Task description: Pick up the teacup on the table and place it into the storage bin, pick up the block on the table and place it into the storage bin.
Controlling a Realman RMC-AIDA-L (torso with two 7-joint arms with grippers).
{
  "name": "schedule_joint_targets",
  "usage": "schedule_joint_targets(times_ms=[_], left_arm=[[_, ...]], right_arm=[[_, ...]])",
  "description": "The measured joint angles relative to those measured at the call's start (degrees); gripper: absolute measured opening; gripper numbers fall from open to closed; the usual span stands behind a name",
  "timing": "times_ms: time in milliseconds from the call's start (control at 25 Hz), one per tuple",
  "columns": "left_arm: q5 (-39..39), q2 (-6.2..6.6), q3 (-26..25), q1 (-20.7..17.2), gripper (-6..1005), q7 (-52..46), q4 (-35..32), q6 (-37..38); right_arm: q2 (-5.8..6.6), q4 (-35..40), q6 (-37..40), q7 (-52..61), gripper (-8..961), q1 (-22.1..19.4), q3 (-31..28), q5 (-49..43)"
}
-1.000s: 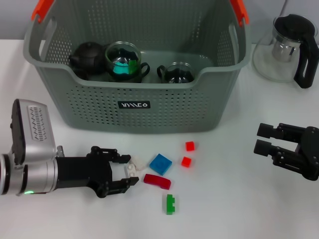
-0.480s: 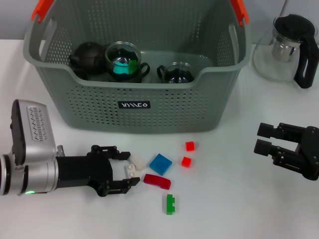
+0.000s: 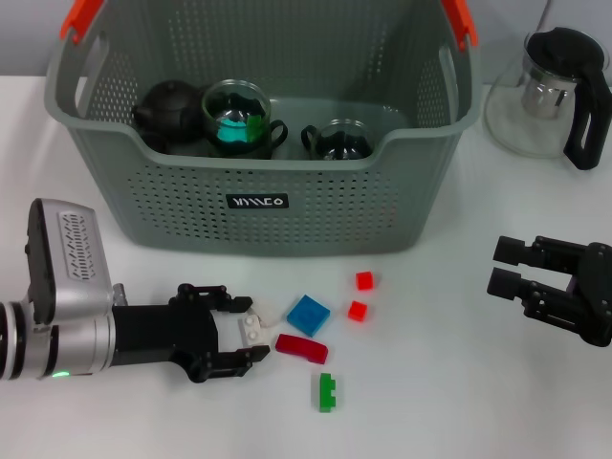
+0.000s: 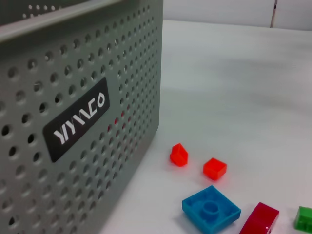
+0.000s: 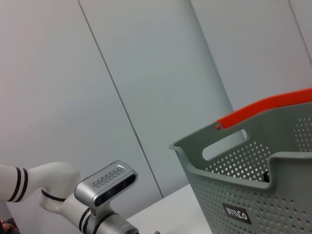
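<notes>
The white block has my left gripper's fingers beside both of its ends. My left gripper should close now, as it would hold the white block.
The storage bin [image 3: 258, 206] stands at the back with two glass teacups [image 3: 236, 120] [image 3: 339, 141] and a black teapot [image 3: 165, 107] inside. Loose blocks lie on the table in front of it: white [image 3: 256, 321], blue [image 3: 308, 314], dark red [image 3: 302, 348], green [image 3: 327, 391] and two small red ones [image 3: 364, 280] [image 3: 357, 310]. My left gripper [image 3: 245, 329] lies low on the table, open, its fingers on either side of the white block. The left wrist view shows the bin wall [image 4: 78, 126], the blue block [image 4: 211, 208] and the small red ones [image 4: 179, 154] [image 4: 214, 168]. My right gripper [image 3: 507, 267] is parked open at the right.
A glass pitcher with a black lid and handle [image 3: 553, 91] stands at the back right. The bin's orange handle ends [image 3: 82, 21] rise above its rim. The right wrist view shows the bin [image 5: 258, 190] and my left arm [image 5: 105, 183].
My left arm has shifted slightly toward the table's near edge, its fingers still around the white block. The right arm has not moved.
</notes>
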State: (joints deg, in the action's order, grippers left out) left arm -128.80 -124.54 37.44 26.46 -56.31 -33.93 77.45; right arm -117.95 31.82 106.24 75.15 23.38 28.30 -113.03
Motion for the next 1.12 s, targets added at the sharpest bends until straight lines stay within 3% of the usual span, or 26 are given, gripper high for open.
schedule_joint_targets(times_ms=[680,800,1000,1120], left_arm=[[0.11,0.0,2.24,0.35,633,-0.04,-0.2,-1.52],[0.31,0.0,2.16,0.35,417,-0.15,-0.61,-1.19],[1.22,0.14,1.64,0.09,412,-2.02,-2.77,1.13],[2.63,0.86,-0.19,-0.11,409,-5.11,-4.4,6.29]], right_arm=[[0.09,0.0,0.02,0.0,530,0.09,-0.1,0.0],[0.09,0.0,0.02,0.03,530,0.09,-0.09,0.0],[0.25,0.14,0.01,0.48,529,0.38,-0.18,0.0],[0.41,0.15,0.01,0.61,529,0.57,-0.24,0.0]])
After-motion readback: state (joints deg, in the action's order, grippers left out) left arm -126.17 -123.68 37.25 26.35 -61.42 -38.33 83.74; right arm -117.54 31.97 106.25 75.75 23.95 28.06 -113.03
